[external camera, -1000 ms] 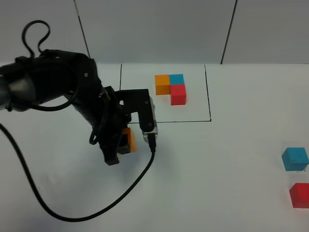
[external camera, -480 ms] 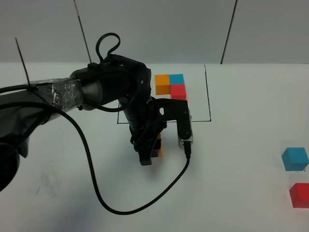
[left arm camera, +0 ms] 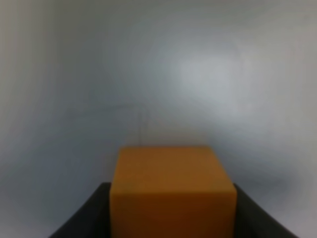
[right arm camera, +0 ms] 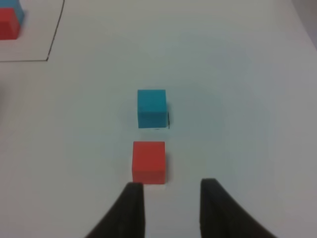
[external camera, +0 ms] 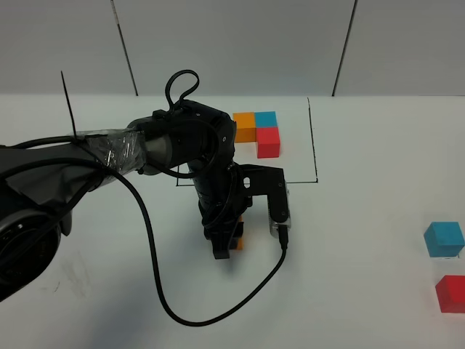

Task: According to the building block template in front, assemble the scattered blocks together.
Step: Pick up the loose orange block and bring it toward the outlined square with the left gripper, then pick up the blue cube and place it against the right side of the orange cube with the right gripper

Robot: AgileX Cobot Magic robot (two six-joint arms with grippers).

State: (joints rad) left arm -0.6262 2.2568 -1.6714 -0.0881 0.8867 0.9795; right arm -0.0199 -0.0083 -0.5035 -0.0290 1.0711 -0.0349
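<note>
I should open my left gripper now. The orange cube's lower edge point(external camera: 240, 248) beside my fingertips touches the white tabletop, so the cube would stay there.
The template point(external camera: 256, 133) is an L of orange, blue and red cubes inside a black outline at the back centre. My left gripper point(external camera: 227, 243) is shut on the loose orange cube point(external camera: 237, 240), low over the table just in front of the outline; the left wrist view shows the cube point(left arm camera: 172, 191) between the dark fingers. The loose blue cube point(external camera: 444, 239) and red cube point(external camera: 450, 294) sit at the far right. In the right wrist view the blue cube point(right arm camera: 151, 108) and red cube point(right arm camera: 148, 161) lie ahead of my open, empty right gripper point(right arm camera: 171, 210).
The left arm's black cable point(external camera: 182, 305) loops across the table in front of the gripper. A black outline line point(external camera: 313, 138) borders the template area. The white table edge meets the grey wall panels behind.
My left gripper has carried the orange cube to the right, from the left of the outline to just in front of its middle, and a little lower. The blue and red cubes have not moved.
</note>
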